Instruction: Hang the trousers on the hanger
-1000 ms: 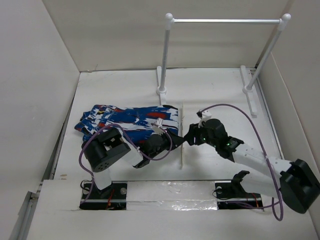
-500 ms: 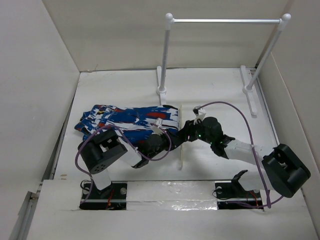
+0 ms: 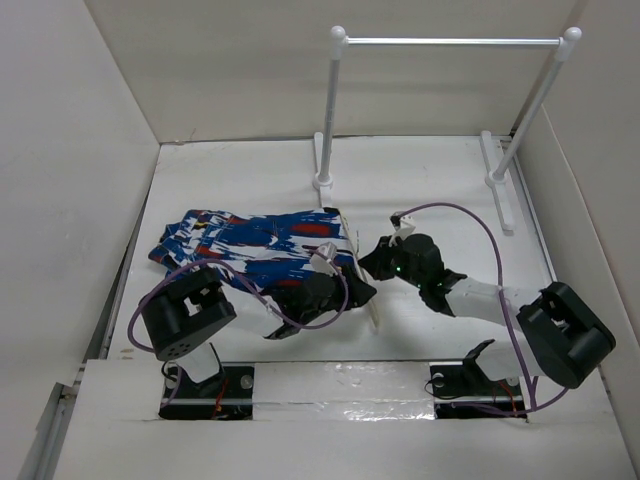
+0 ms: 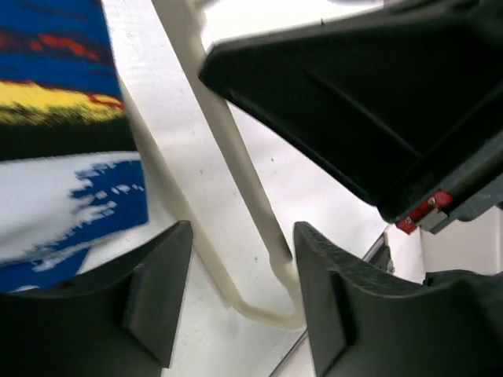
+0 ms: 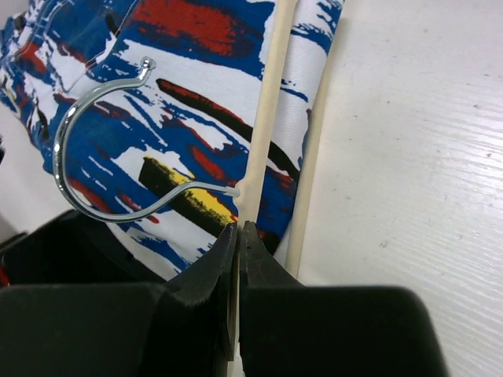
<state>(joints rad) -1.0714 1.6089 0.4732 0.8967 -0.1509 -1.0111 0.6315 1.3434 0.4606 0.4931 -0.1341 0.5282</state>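
Observation:
I should next grab the hanger's bar near its rounded corner with my left gripper. The long gap then stays free to place the trousers through.
The trousers lie spread flat at the left of the table, blue with white, red, black and yellow streaks. The cream hanger lies slanted at their right edge. In the right wrist view its upper bar and metal hook are held above the trousers. My right gripper is shut on that bar just below the hook's root. My left gripper is open, and the hanger's rounded corner sits between its fingers, close to the right one. The trousers show at left there.
A white tubular rack with ball-capped posts stands at the back, its feet on the table. White walls close in the left, back and right sides. The two arms meet near the table's middle, the right arm's black body right over my left gripper.
My right gripper has shut on the hanger's bar and my left gripper has opened. The hanger has swung from straight to slanted, its far end now on the trousers' edge.

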